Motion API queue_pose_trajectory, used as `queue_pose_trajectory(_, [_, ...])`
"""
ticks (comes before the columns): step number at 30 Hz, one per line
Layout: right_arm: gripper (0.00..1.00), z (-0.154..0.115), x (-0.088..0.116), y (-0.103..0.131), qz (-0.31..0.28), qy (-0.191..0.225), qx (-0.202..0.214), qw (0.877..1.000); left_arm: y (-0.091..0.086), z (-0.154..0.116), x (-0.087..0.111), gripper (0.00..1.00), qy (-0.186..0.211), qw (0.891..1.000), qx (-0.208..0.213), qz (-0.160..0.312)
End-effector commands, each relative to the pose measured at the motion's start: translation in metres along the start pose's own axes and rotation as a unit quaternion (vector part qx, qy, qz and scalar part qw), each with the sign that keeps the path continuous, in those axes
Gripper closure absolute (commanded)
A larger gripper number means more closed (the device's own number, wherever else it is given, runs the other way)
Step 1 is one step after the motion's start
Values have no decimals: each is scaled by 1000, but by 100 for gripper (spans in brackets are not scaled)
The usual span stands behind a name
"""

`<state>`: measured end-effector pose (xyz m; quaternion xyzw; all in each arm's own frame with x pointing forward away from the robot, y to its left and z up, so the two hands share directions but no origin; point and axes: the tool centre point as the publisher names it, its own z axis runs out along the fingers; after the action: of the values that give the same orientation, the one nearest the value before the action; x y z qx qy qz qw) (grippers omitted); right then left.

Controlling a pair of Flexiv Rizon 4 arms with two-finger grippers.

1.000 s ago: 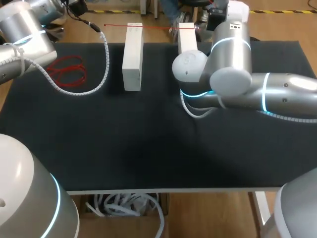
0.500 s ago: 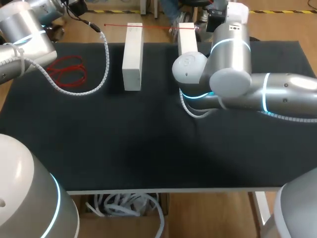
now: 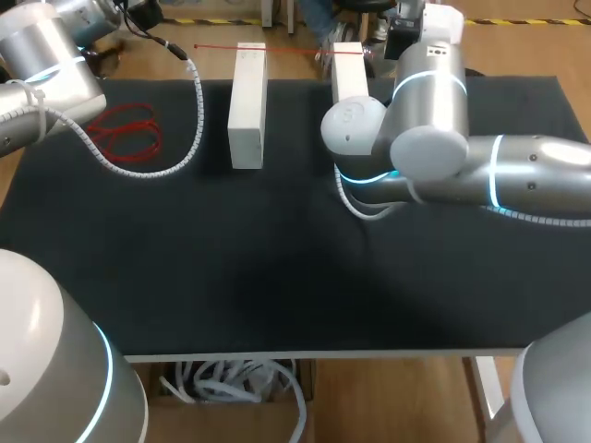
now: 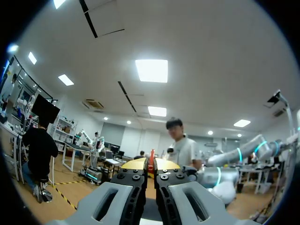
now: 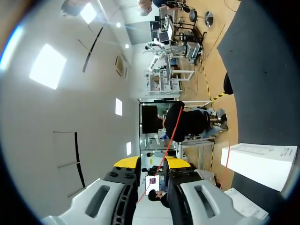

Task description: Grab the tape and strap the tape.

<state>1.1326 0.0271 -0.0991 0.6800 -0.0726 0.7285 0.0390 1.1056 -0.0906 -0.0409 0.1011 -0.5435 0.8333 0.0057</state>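
The red tape is to be strapped using both grippers, so the right gripper should next grab it by the straight part behind its tip.
A thin red tape (image 3: pixel 277 48) runs taut across the far ends of two white blocks (image 3: pixel 247 106) (image 3: pixel 349 69). More red tape lies in loose loops (image 3: pixel 127 132) on the black table at the left. In the left wrist view my left gripper (image 4: pixel 151 163) is shut on a red strip of tape (image 4: pixel 151 157), raised and facing out into the room. In the right wrist view the red tape (image 5: pixel 169 133) passes between the fingers of my right gripper (image 5: pixel 151 162), which still stand apart around it. In the head view my right arm (image 3: pixel 434 129) hides its own gripper behind the right block.
A white spiral cable (image 3: pixel 189 138) from my left arm drapes over the table (image 3: pixel 277 268) beside the red loops. The right wrist view shows two white blocks (image 5: pixel 260 164) off to the side of the gripper.
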Motion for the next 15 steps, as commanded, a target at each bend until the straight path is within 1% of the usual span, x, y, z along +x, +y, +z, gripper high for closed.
queue_pose_trajectory(1, [83,-1,2,0,-1,-4,0,1000,0,0,0,100,0,1000,0,0])
queue_pose_trajectory(3, [85,-1,2,0,-1,-4,0,1000,0,0,0,100,0,1000,0,0])
queue_pose_trajectory(4, [91,-1,1,0,-2,-4,0,1000,0,0,0,100,0,1000,0,0])
queue_pose_trajectory(5, [93,-1,1,0,-2,-5,0,1000,0,0,0,100,0,1000,0,0])
queue_pose_trajectory(8, [93,-3,0,-1,-4,-7,1,1000,0,0,0,100,0,1000,0,0])
queue_pose_trajectory(10, [90,-4,-1,-1,-5,-8,1,1000,0,0,0,100,0,1000,0,0])
queue_pose_trajectory(13, [88,-5,-3,-1,-6,-11,2,1000,0,0,0,100,0,1000,0,0])
queue_pose_trajectory(15, [90,-5,-4,-1,-7,-13,1,1000,0,0,0,100,0,1000,0,0])
